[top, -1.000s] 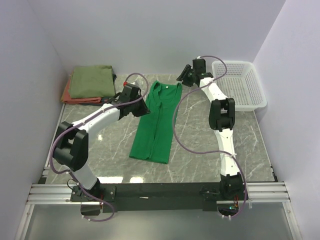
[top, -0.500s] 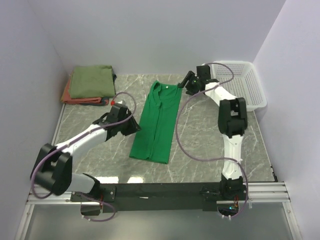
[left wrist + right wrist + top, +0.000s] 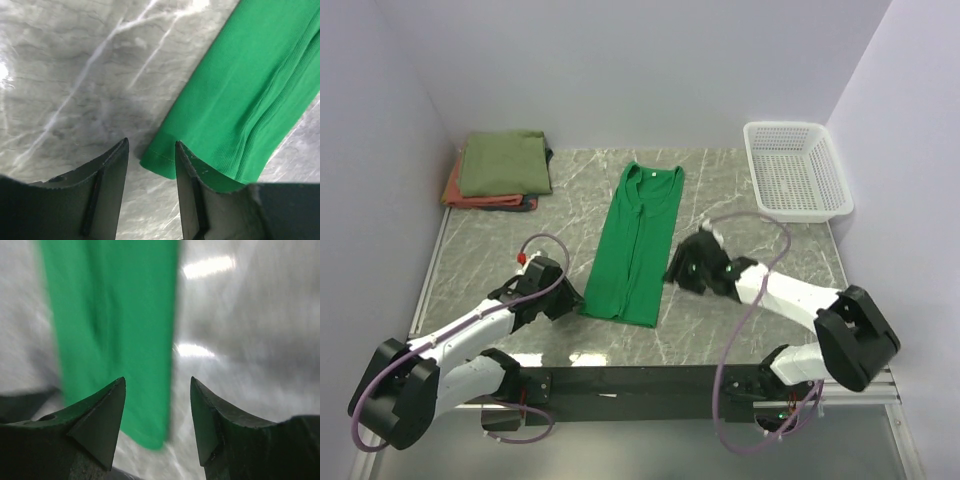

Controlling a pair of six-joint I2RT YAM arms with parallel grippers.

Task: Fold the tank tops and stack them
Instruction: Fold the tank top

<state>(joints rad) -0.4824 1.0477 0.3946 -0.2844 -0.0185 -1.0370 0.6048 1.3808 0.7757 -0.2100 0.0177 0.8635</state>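
Note:
Next, my left gripper picks up the green tank top by its near hem corner point(image 3: 586, 311) point(image 3: 154, 161) to fold the hem over toward the neck.
A bright green tank top point(image 3: 638, 240), folded into a long narrow strip, lies in the middle of the marble table point(image 3: 750, 215) with its neck at the far end. My left gripper point(image 3: 570, 299) is low at the strip's near left corner, open. In the left wrist view that hem corner point(image 3: 159, 162) lies between the open fingers point(image 3: 111, 185). My right gripper point(image 3: 678, 272) is open at the strip's near right edge. The right wrist view is blurred, with the green cloth point(image 3: 110, 315) edge between the fingertips point(image 3: 112, 405). An olive tank top point(image 3: 503, 162) lies folded on a rust-red tank top point(image 3: 468, 199) at the back left.
A white mesh basket point(image 3: 798, 170) stands at the back right against the wall. Side walls close in the table on the left and right. A black rail point(image 3: 640, 380) with the arm bases runs along the near edge.
Both arms have swung from the far, neck end of the green top toward its near hem, and the left one has dropped low. The left jaws have spread wider.

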